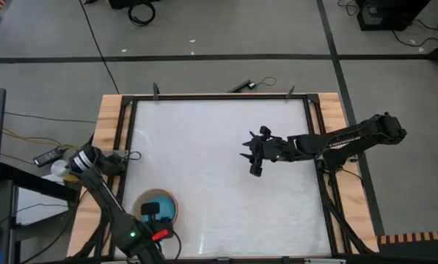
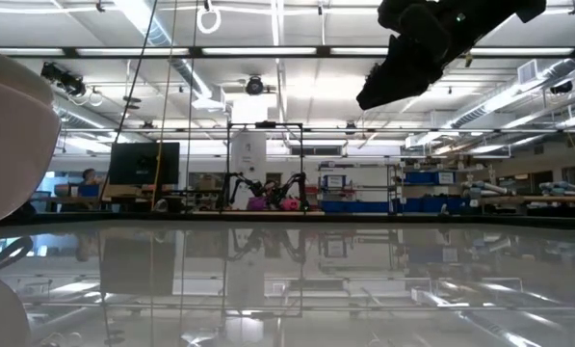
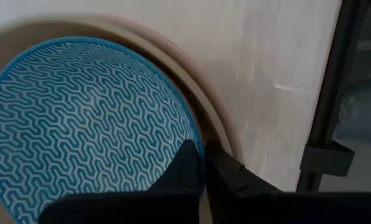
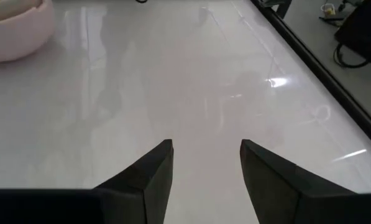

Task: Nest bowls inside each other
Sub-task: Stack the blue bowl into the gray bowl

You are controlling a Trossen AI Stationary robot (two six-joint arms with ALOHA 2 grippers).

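My left gripper should open now: the blue bowl's edge (image 1: pixel 164 199) is within the grey-beige bowl's rim (image 1: pixel 136 202), so the blue bowl would settle inside.
A bright blue bowl (image 3: pixel 79 124) with a white zigzag pattern lies within the rim of a grey-beige bowl (image 3: pixel 197 93) at the table's near left corner. From above, the stack (image 1: pixel 173 203) shows a tan rim around blue. My left gripper (image 1: pixel 154 210) stands over it, pointing down, shut on the blue bowl. Whether the blue bowl rests in the grey-beige one or hangs just above it I cannot tell. In the right wrist view the stack's pale outer wall (image 4: pixel 17 28) stands on the table. My right gripper (image 1: pixel 250 161) hovers open above the table's right half, holding nothing. My left gripper pinches the blue bowl's rim (image 3: pixel 196 140), one finger inside the bowl (image 3: pixel 184 168) and one outside (image 3: pixel 232 174), in the gap toward the grey-beige bowl. The fingers come from above, pointing down.
A black frame rail (image 3: pixel 334 93) runs along the table's left edge close to the stack, with wooden boards (image 1: pixel 108 125) outside it. The white tabletop (image 1: pixel 204 161) lies bare between the two arms. My right arm (image 2: pixel 422 48) hangs high over the table.
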